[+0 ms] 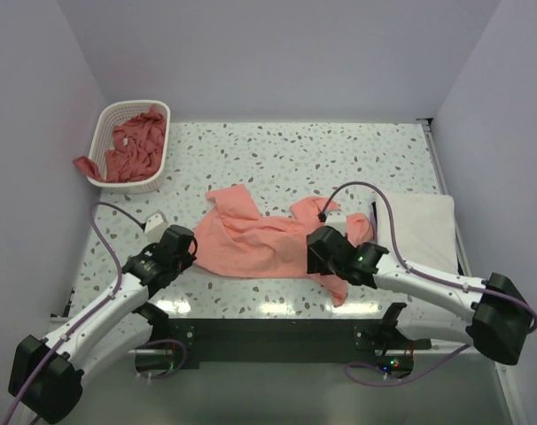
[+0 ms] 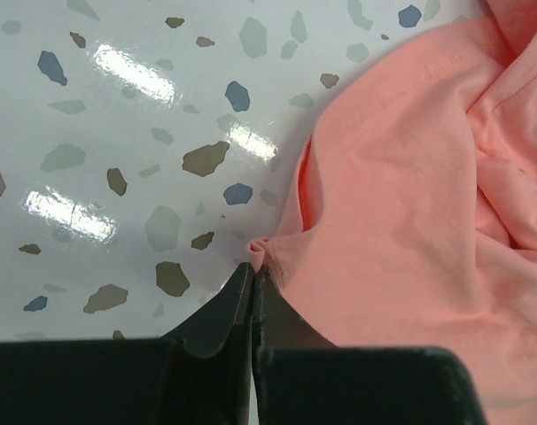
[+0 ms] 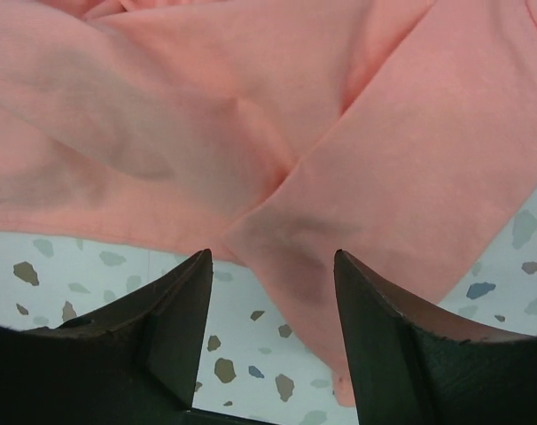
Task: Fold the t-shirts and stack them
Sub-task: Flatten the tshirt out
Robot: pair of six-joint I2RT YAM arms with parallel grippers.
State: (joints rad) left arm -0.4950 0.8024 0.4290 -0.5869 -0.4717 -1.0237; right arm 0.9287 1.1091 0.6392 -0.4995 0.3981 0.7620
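The right gripper pinches the t-shirt's folded edge (image 3: 250,245) next, opposite my left gripper's hem pinch. That makes me able to spread the t-shirt flat for folding.
A crumpled salmon-pink t-shirt (image 1: 251,239) lies spread near the table's front edge, between my two arms. My left gripper (image 1: 182,243) sits at its left edge. In the left wrist view the left gripper (image 2: 253,266) is shut on a small pinch of the t-shirt's hem (image 2: 262,251). My right gripper (image 1: 320,248) is over the shirt's right side. The right wrist view shows this gripper (image 3: 273,257) open, with a strip of the pink cloth (image 3: 295,257) lying on the table below the gap and nothing held. More pink t-shirts (image 1: 136,142) fill the basket.
The white lattice basket (image 1: 127,186) stands at the back left, one pink shirt (image 1: 84,166) hanging over its left rim. A flat white folded cloth (image 1: 424,226) lies at the right side. Walls enclose the speckled table (image 1: 295,150) on three sides.
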